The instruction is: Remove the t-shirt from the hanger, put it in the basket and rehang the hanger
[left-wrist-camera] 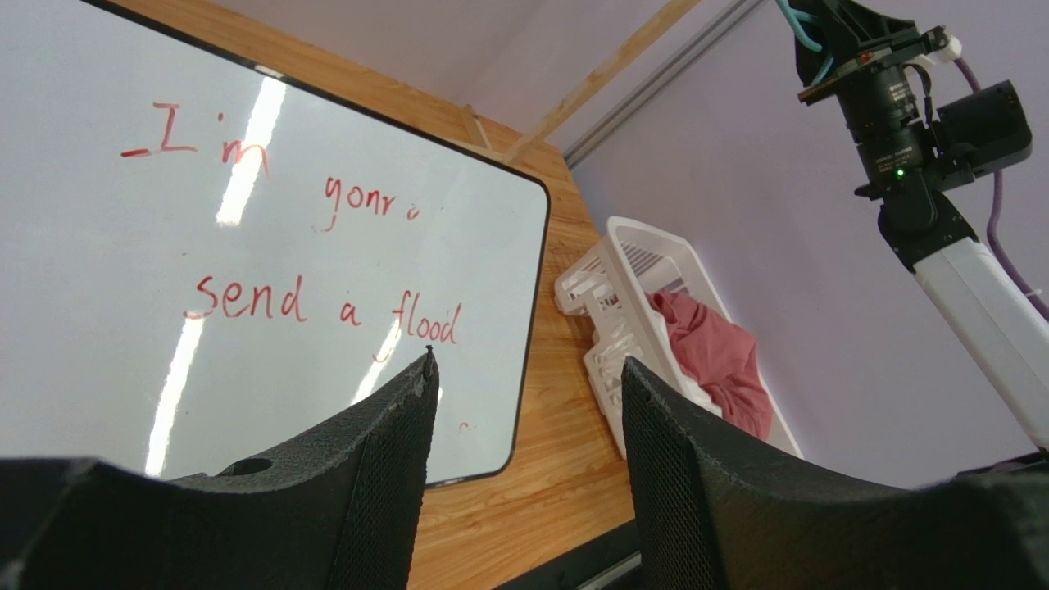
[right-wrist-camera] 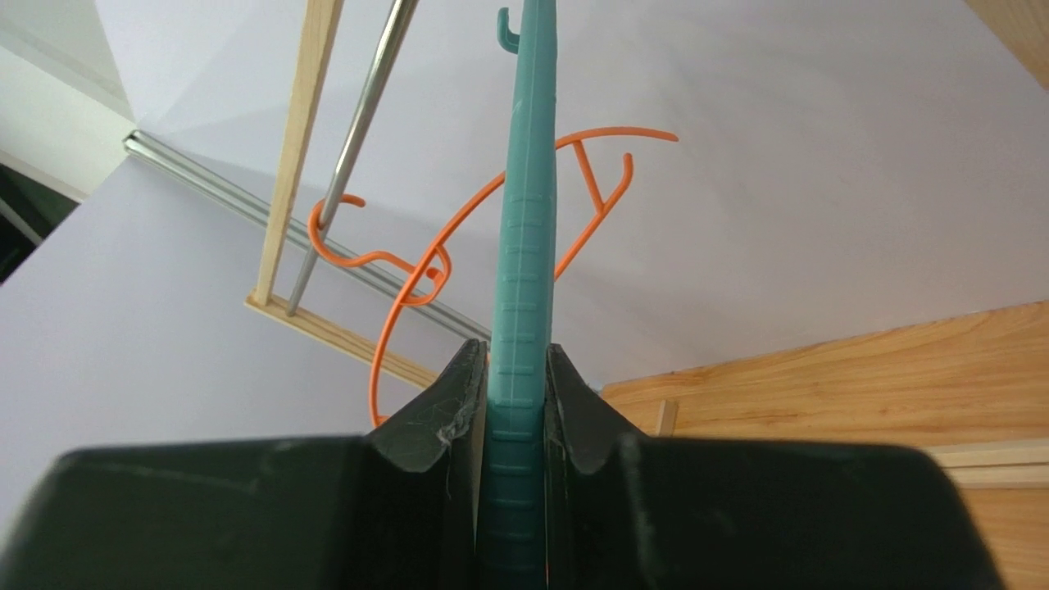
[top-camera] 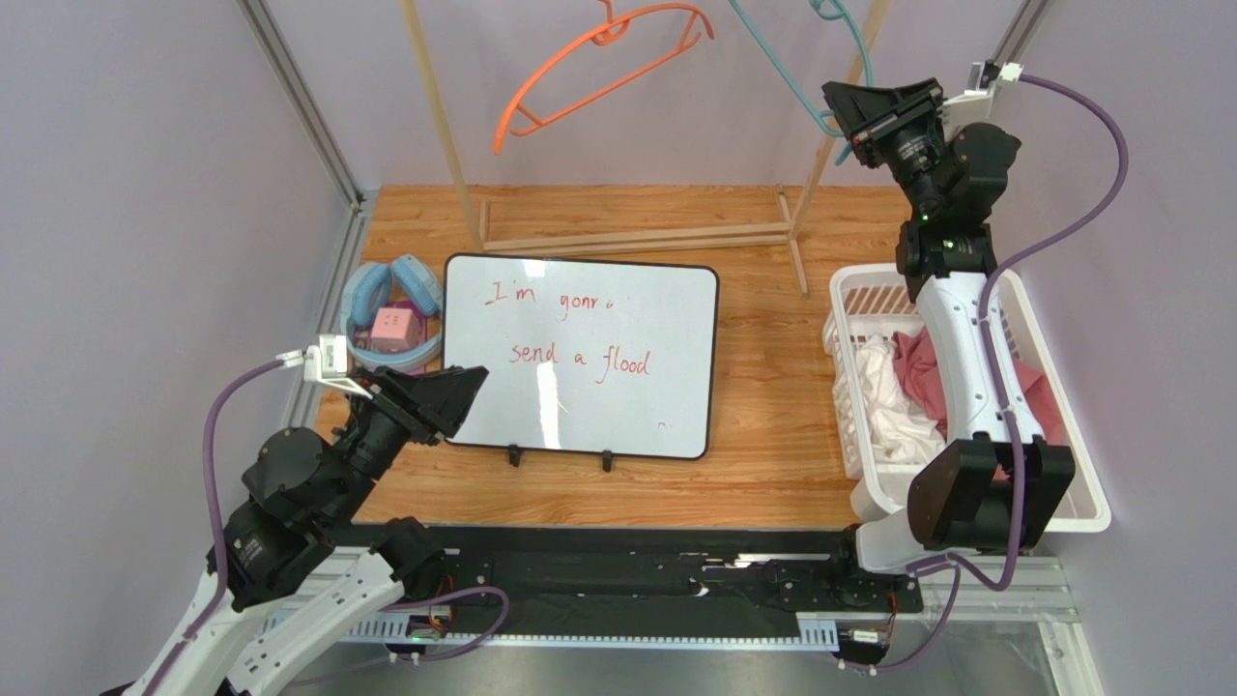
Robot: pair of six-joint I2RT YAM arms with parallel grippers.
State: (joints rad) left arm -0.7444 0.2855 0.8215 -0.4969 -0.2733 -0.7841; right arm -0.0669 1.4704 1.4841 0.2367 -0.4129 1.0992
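Note:
The teal hanger's curled neck is beside the rack's post, level with the orange one. The teal hanger would hang on the rack, so my right gripper should open.
My right gripper [top-camera: 847,113] is raised at the back right and shut on a bare teal hanger [top-camera: 784,76]; in the right wrist view the teal hanger [right-wrist-camera: 520,283] runs up between my shut fingers [right-wrist-camera: 453,400]. A bare orange hanger [top-camera: 598,76] hangs on the rack; it also shows in the right wrist view [right-wrist-camera: 406,277]. A red t-shirt [top-camera: 918,370] and white cloth [top-camera: 889,399] lie in the white basket [top-camera: 1075,479]. My left gripper [top-camera: 462,395] is open and empty, raised at the near left, over the whiteboard's corner; its fingers [left-wrist-camera: 394,430] stand apart.
A whiteboard [top-camera: 581,355] with red writing is propped up mid-table. The wooden rack base [top-camera: 639,239] sits at the back. Blue headphones with a pink cube [top-camera: 389,322] lie left of the whiteboard. The basket also shows in the left wrist view [left-wrist-camera: 616,314].

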